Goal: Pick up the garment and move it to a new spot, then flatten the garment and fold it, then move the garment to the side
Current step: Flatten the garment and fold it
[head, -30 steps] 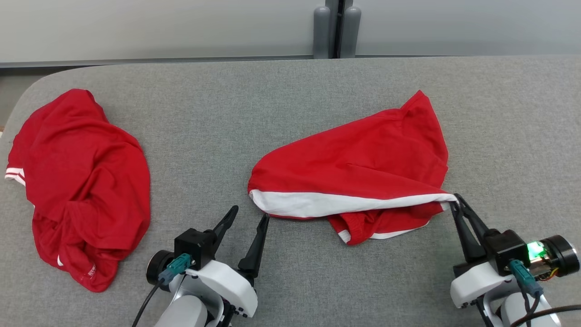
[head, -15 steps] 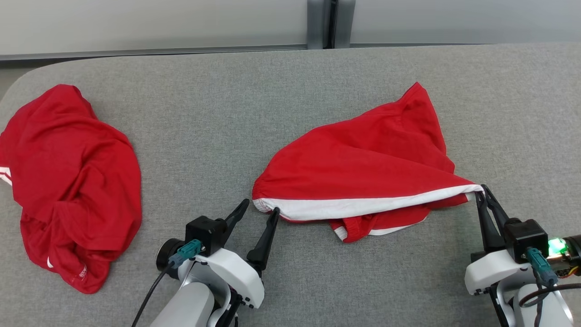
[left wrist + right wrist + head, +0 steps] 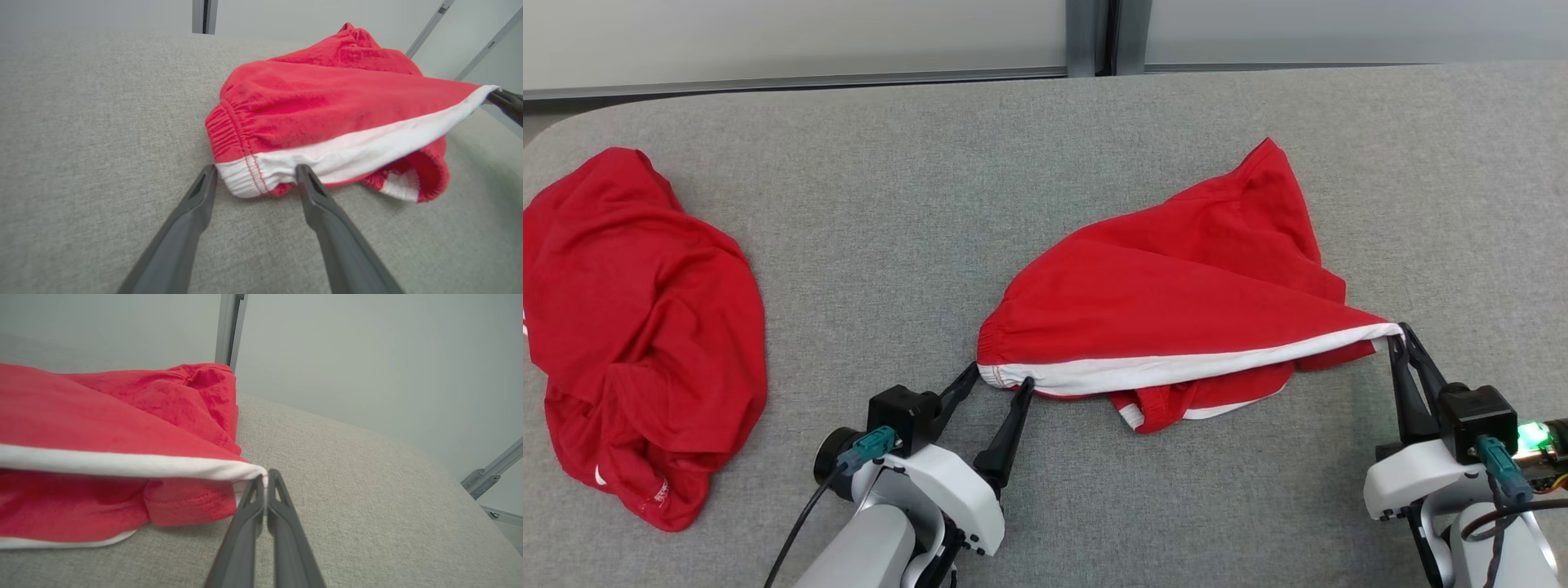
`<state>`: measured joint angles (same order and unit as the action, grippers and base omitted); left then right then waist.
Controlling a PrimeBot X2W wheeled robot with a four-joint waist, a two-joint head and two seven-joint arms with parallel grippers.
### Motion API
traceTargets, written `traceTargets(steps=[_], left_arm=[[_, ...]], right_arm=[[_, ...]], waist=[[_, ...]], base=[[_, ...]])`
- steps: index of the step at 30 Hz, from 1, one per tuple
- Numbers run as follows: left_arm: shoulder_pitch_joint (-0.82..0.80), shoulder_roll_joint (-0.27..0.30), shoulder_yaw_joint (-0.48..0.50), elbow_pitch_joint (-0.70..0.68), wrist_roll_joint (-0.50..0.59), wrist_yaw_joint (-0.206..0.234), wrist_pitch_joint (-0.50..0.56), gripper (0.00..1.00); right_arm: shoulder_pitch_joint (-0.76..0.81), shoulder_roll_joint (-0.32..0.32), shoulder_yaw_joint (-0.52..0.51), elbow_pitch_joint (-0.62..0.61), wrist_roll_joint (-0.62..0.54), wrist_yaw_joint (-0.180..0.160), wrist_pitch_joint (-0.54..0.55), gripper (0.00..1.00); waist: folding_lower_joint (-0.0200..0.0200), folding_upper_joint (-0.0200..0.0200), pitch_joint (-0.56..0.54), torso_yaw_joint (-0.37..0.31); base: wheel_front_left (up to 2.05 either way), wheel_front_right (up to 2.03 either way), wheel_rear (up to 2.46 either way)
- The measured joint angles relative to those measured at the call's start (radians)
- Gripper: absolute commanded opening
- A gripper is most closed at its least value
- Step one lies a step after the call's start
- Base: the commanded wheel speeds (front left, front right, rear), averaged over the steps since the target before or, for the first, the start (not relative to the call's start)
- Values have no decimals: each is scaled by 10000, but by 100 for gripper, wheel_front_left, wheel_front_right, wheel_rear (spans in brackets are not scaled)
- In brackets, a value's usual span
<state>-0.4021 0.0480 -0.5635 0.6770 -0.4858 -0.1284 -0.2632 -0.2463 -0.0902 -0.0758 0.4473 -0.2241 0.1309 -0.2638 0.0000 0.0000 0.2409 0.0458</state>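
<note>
The white waistband corner (image 3: 999,376) (image 3: 247,175) of the shorts stands up while the red cloth behind lies slack, so my left gripper will grab the shorts there next.
The garment (image 3: 1176,302) is a pair of red shorts with a white side stripe, lying rumpled on the grey table right of centre. My right gripper (image 3: 1401,336) is shut on the white stripe's right end (image 3: 249,470), holding that corner slightly lifted and taut. My left gripper (image 3: 1001,377) stands open at the garment's left end, its two fingertips on either side of the waistband corner (image 3: 249,179) where red elastic meets white stripe. In the left wrist view the garment (image 3: 327,106) stretches away to the right gripper's dark fingers (image 3: 508,104).
A second red garment (image 3: 637,327) lies crumpled at the table's far left edge. The grey padded table (image 3: 931,204) ends in a rounded corner at the upper left, with a pale wall and a metal post (image 3: 1090,37) behind it.
My left gripper has moved forward and right until its open fingers straddle the waistband corner. The right gripper has pulled its end rightward, stretching the stripe. The camera has shifted too.
</note>
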Motion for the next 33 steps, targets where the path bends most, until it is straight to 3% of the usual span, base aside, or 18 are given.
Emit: traceTargets(steps=[1,2,3,17,27,33], left_arm=[[-12,0,-44,-15,-2,0,0,48],[-21,0,-36,-130,0,-2,2,11],[-54,0,33,-270,-2,-12,0,0],[-213,125,-240,-1321,686,-13,0,0],[-2319,1252,-451,-3697,176,-15,54,0],[-3449,1567,222,-4738,-305,251,1306,0]], right_arm=[[0,2,0,10,0,0,2,0],[0,0,2,19,0,0,0,0],[-1,0,0,29,0,0,2,0],[-328,-422,282,-474,318,0,2,0],[-1995,-1390,755,-2017,474,0,0,0],[-2616,-1818,757,-2869,537,0,445,0]], waist=[[0,0,-3,2],[0,0,-5,8],[0,0,-9,16],[0,0,-548,383],[0,0,-1736,447],[0,0,-2571,392]], base=[[0,0,0],[0,0,0],[0,0,0],[0,0,0],[0,0,0],[0,0,0]])
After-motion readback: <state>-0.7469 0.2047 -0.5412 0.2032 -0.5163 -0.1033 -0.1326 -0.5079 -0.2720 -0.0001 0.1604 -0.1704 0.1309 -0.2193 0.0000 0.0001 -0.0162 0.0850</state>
